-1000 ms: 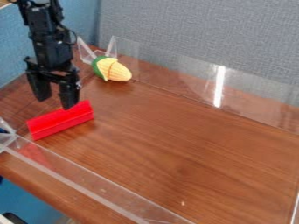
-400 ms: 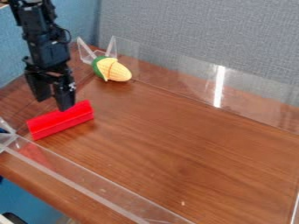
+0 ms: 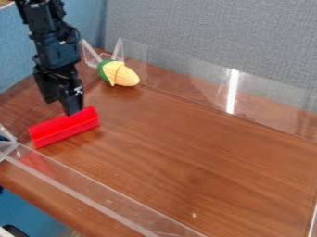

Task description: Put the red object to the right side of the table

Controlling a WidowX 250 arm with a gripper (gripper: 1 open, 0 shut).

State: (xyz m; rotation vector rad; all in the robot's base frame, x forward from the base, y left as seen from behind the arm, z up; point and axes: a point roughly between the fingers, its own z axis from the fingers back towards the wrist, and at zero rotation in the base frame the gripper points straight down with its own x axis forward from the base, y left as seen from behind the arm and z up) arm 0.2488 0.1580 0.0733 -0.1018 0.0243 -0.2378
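My gripper's fingers are still above the far end of the red block [image 3: 83, 118], so it is too early to close. My gripper lowers to the block first, then closes on it.
The red object [image 3: 65, 128], a plain bar-shaped block, lies flat on the wooden table [image 3: 186, 157] near its left side. My black gripper [image 3: 62, 104] hangs pointing down just above and behind the block's far end, apart from it. Its jaws stand open with nothing between them.
A yellow-and-green corn toy [image 3: 119, 73] lies at the back, close to the far clear wall. Low clear acrylic walls [image 3: 229, 88] edge the table, with the front wall running along the near left edge. Bare wood stretches to the right of the block.
The gripper has rolled about its vertical axis, so its fingers now look narrower from this side. It has stayed above the block, and the block has not moved.
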